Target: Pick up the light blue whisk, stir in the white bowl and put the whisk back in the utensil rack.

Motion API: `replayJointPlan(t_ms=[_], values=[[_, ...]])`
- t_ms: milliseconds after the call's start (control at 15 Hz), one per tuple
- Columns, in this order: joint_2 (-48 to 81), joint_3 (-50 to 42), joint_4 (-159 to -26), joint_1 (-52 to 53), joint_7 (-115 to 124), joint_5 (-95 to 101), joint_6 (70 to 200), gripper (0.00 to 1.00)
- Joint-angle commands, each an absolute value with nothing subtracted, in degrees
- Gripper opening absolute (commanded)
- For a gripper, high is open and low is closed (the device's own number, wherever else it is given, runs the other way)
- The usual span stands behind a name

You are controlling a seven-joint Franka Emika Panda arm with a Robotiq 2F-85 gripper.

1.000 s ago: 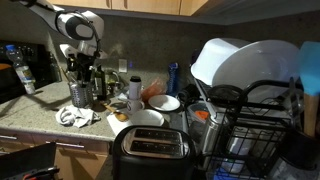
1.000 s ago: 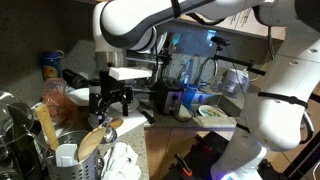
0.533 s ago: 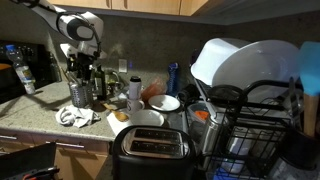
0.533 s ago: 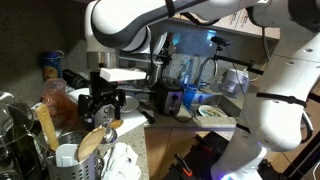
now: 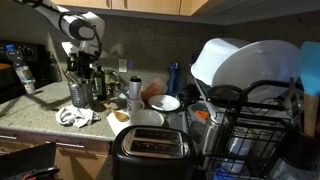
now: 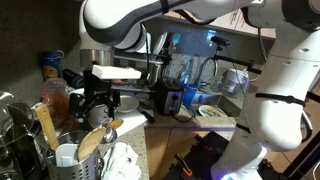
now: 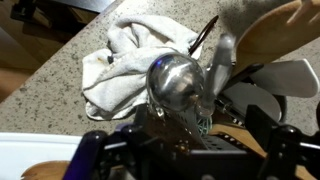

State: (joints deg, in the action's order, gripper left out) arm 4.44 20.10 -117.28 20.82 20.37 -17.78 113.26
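Observation:
My spread fingers are still short of the pale, solid end of the utensil beside the ladle's round bowl, so it is too early to close. My gripper should move about 3 cm back toward my base first, then close on that utensil.
The utensil rack (image 5: pixel 80 94) is a silvery mesh cup on the counter, full of handles; it also shows in an exterior view (image 6: pixel 72 147). My gripper (image 5: pixel 83 64) (image 6: pixel 97 101) hangs open just above it, jaws spread over the utensils. In the wrist view the gripper (image 7: pixel 190 152) straddles the rack's rim (image 7: pixel 215 142). One utensil (image 7: pixel 205 122) shows only as a small pale, solid end, beside the round bowl of a shiny metal ladle (image 7: pixel 176 80). A white bowl (image 5: pixel 166 102) stands to the right of the rack.
A crumpled white cloth (image 5: pixel 75 117) lies beside the rack, also in the wrist view (image 7: pixel 135 55). Wooden spoons (image 6: pixel 46 125) and a wooden spatula (image 7: pixel 270 35) stick out of the rack. Bottles (image 5: pixel 98 82) stand behind. A black toaster (image 5: pixel 150 150) and a large black dish rack (image 5: pixel 255 120) stand to the right.
The gripper has shifted sideways to stand more squarely over the utensil rack. It stays open and holds nothing.

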Motion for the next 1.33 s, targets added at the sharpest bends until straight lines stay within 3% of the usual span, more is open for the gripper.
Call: replayJointPlan(t_ms=[0, 733, 800, 867, 1267], values=[[5.25, 20.01, -115.39, 20.74, 20.36, -19.47, 110.31, 1.0], [6.52, 19.47, -114.1, 20.19, 17.5, -24.16, 104.8, 0.99], [6.69, 19.45, -113.98, 20.18, 17.52, -24.29, 104.55, 0.94], [6.96, 19.44, -113.81, 20.15, 17.27, -24.52, 104.17, 0.76], [8.29, 19.19, -112.57, 19.94, 16.94, -24.38, 101.64, 0.29]])
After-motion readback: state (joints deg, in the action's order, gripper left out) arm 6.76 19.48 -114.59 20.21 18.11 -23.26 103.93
